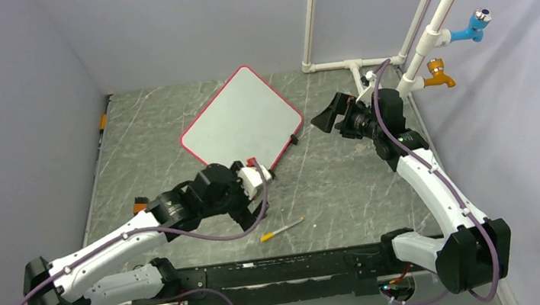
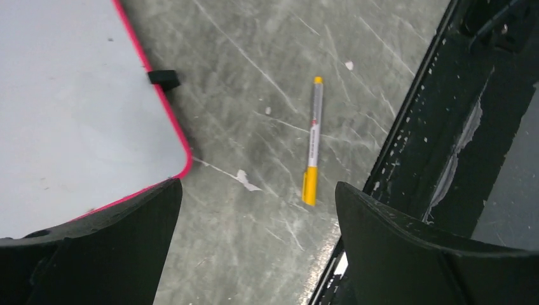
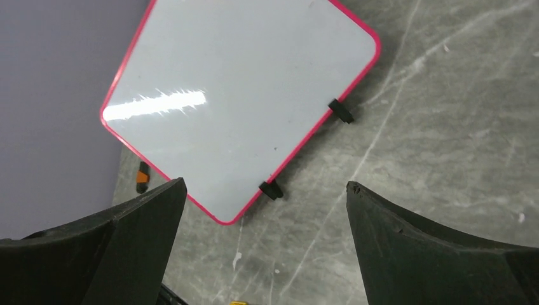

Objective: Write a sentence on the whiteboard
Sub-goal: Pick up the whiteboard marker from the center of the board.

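I should reach for the yellow-capped marker by its cap (image 1: pixel 267 237) (image 2: pixel 309 185) with my left gripper. The marker's body then stays free to hand over to my right gripper.
The whiteboard (image 1: pixel 240 121) lies flat at the back middle of the table, turned like a diamond, with a red frame and black feet. Its face is blank; no sentence shows in any view. It also shows in the left wrist view (image 2: pixel 70 108) and the right wrist view (image 3: pixel 241 95). A yellow-capped marker (image 1: pixel 282 230) lies loose near the front edge; it also shows in the left wrist view (image 2: pixel 313 140). My left gripper (image 1: pixel 256 204) is open and empty at the board's near corner, left of the marker. My right gripper (image 1: pixel 322 121) is open and empty, held above the table right of the board.
A white pipe frame (image 1: pixel 423 43) with blue and orange fittings stands at the back right. A small orange and black piece (image 1: pixel 102 123) lies by the left wall, another (image 1: pixel 139 206) beside my left arm. The black rail (image 1: pixel 303 264) runs along the front edge.
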You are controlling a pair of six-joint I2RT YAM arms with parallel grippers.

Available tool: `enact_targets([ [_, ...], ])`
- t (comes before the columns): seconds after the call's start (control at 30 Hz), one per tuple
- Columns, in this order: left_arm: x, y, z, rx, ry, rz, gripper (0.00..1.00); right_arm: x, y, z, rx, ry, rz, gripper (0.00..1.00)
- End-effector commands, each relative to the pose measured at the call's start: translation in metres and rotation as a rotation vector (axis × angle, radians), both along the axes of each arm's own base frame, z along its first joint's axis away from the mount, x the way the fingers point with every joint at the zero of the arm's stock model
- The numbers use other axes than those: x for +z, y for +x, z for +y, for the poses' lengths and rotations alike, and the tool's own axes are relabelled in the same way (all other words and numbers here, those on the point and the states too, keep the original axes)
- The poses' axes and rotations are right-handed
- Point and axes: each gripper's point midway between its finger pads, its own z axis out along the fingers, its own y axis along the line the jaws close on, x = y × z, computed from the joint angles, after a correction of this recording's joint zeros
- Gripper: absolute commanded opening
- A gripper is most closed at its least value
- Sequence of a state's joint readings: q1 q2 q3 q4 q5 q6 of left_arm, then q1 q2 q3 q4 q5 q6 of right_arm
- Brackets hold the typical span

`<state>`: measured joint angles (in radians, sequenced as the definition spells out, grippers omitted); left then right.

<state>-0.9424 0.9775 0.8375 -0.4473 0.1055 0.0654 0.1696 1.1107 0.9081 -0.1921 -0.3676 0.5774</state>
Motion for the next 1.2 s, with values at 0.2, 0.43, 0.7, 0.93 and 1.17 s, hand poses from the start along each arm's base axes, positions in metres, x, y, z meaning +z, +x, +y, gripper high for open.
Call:
enact_targets([
  [0.2, -0.037, -0.033, -0.039, -0.071, 0.076, 0.121, 0.9, -0.011, -0.013, -0.013, -0.021, -0.115, 0.104, 0.99],
  [0.43, -0.077, -0.038, -0.043, -0.1, 0.179, 0.179, 0.84, -0.015, -0.028, -0.006, 0.02, -0.109, 0.128, 0.99],
  [0.7, -0.115, -0.045, -0.05, -0.179, 0.28, 0.246, 0.77, -0.023, -0.036, -0.003, 0.055, -0.112, 0.154, 0.99],
  [0.93, -0.139, -0.056, -0.059, -0.215, 0.343, 0.289, 0.68, -0.026, -0.038, -0.005, 0.058, -0.13, 0.162, 1.0],
  [1.17, -0.162, -0.052, -0.06, -0.141, 0.423, 0.265, 0.55, -0.028, -0.038, -0.003, 0.068, -0.127, 0.165, 1.0],
])
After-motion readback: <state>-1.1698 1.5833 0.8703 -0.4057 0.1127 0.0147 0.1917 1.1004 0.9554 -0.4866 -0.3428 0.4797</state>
